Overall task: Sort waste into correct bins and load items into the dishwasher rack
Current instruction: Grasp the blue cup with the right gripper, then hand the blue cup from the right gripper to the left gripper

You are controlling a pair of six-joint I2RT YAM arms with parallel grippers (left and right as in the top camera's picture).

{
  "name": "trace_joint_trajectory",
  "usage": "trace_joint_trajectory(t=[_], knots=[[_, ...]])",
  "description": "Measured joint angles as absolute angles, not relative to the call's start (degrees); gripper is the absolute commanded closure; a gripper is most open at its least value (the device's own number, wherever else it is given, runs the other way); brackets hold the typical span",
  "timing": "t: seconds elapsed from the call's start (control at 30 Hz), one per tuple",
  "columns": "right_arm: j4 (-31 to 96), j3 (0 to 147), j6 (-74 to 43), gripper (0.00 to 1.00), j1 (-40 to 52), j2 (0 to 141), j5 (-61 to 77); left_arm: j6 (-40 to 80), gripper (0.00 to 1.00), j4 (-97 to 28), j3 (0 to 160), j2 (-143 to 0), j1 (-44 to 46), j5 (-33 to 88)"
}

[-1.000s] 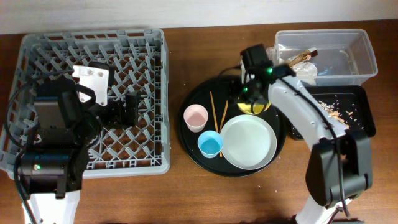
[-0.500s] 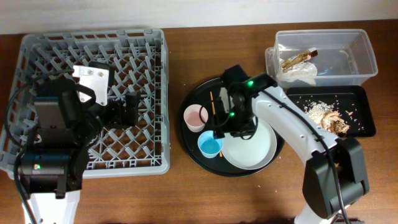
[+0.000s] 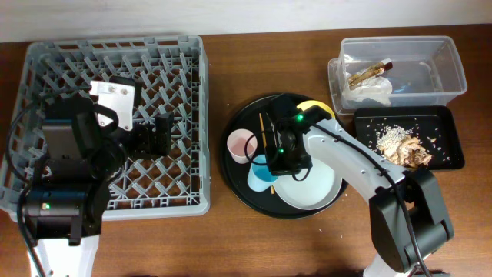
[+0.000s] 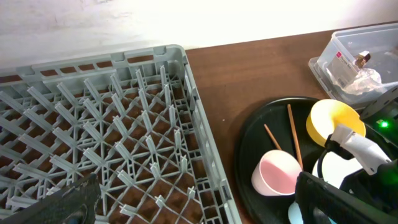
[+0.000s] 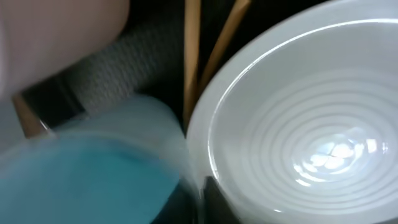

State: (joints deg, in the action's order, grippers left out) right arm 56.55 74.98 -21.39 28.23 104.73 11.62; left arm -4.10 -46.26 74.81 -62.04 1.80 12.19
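My left gripper will grab the blue cup (image 3: 260, 173) by its outer sides, opening free, to load it into the rack.
My right gripper (image 3: 280, 158) (image 5: 205, 199) is low over the round black tray, its jaws shut on the rim of the blue cup. The blue cup (image 3: 260, 173) (image 5: 81, 174) sits tilted in my right gripper's jaws. The pink cup (image 3: 241, 144) (image 4: 277, 174), two chopsticks (image 3: 263, 131) (image 4: 293, 134) and the yellow bowl (image 3: 311, 108) (image 4: 333, 121) lie on the same tray. My left gripper (image 3: 154, 137) (image 4: 196, 205) hangs open over the grey dishwasher rack (image 3: 46, 61) (image 4: 186, 93), holding nothing.
The clear tub (image 3: 453, 69) at the back right holds the snack wrapper (image 3: 369, 72) and the white napkin (image 3: 369, 92). In front of it, the shallow black tray (image 3: 453, 138) holds food scraps (image 3: 396, 138). The round black tray (image 3: 246, 177) lies between rack and bins.
My right arm swung left from beside the tub to the plate's left edge and its jaws closed there on the rim of the blue cup. The yellow bowl now shows behind the arm. The left arm stayed still.
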Motion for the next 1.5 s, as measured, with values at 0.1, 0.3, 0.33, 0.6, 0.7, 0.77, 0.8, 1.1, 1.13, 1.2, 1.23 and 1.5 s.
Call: trace_joint_trajectory(t=[0.1,0.3,0.33,0.6,0.7,0.77,0.8,1.1,1.13,1.2,1.23,1.5], knots=[[56.95,75.11,-21.45,0.96,28.23,104.71,12.08,-4.10,0.01,-46.26,74.81,-62.04,1.80,12.19],[63.92,76.47,-21.12,0.96,27.46,100.38,11.94,-4.10,0.01,-46.26,74.81,-62.17,1.80,12.25],[63.59,76.69,-20.78,0.96,26.50,97.93,13.02,-4.08,0.01,-46.33,74.81,-62.41,1.80,12.58],[52.90,79.13,-19.92,0.96,12.03,83.59,28.93,11.42,0.01,-46.13,74.89,-73.41,1.80,28.47],[47.05,78.85,-19.40,0.96,12.27,85.27,37.28,18.33,0.01,-43.03,74.89,-78.56,0.62,40.40],[43.13,78.74,-19.09,0.96,12.71,86.61,43.38,21.50,0.01,-40.05,74.91,-82.04,-1.43,52.80],[40.88,78.61,-18.63,0.96,12.78,87.07,46.48,22.28,0.01,-39.53,74.91,-83.72,-2.50,59.00],[26.65,78.59,-17.56,0.96,15.33,89.73,62.65,22.11,0.06,-40.45,74.91,-93.12,-3.46,86.72],[26.48,78.59,-17.58,0.96,15.92,90.08,62.67,22.06,0.09,-40.51,74.91,-93.12,-3.20,87.13],[25.04,78.56,-17.93,0.96,17.23,91.37,62.67,22.11,0.11,-41.01,74.91,-93.12,-2.66,87.92],[22.26,78.56,-18.37,0.96,18.28,92.49,62.70,22.11,0.11,-41.15,74.91,-93.12,-2.50,88.14],[13.41,78.41,-22.79,0.96,23.00,95.24,57.89,22.11,0.11,-42.94,74.94,-93.12,-0.75,90.13]])
